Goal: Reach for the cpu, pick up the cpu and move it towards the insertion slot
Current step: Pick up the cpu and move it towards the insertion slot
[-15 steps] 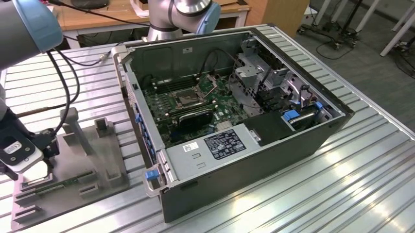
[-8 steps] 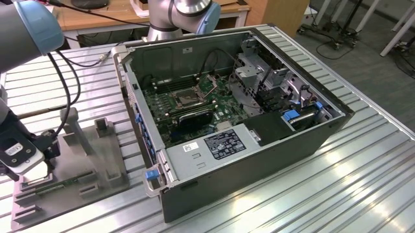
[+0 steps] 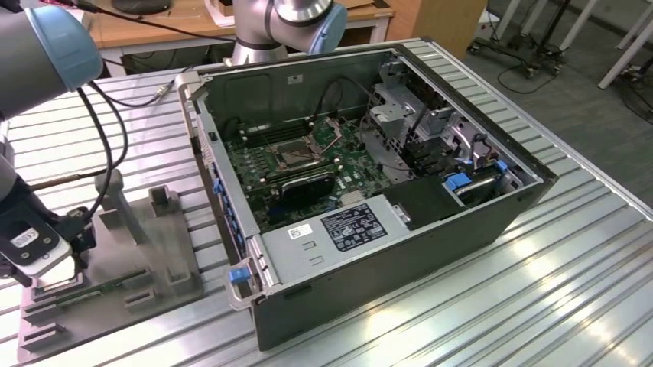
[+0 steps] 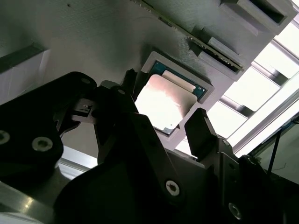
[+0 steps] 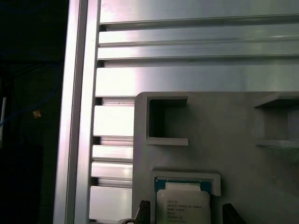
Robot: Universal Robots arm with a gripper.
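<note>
Next, my gripper grabs the cpu by its open side edges, since the fixture's raised rim wraps the end and corners of the cpu [image 4: 163, 100].
The cpu [image 4: 163, 100], a flat square chip with a silvery top, lies in a square recess of the grey plastic fixture [image 5: 224, 140]; the first wrist view has it as the cpu [image 5: 183, 207]. My gripper [image 4: 163, 99] hangs just above it, open, with one dark finger [image 4: 128, 79] on each side of the chip and a small gap to each. In the exterior view the gripper [image 3: 46, 264] is low over the fixture at the exterior view's left. The insertion slot [image 3: 296, 156], a silver-framed socket, sits on the green board inside the open computer case [image 3: 408, 252].
The fixture [image 3: 153, 267] carries upright grey posts [image 3: 118, 206] and a narrow green strip [image 3: 97, 290] close to my gripper. A black cable [image 3: 97, 130] hangs by the arm. The case's wall [image 3: 209, 153] rises between the fixture and the board. The ribbed metal table [image 3: 571, 290] lies underneath.
</note>
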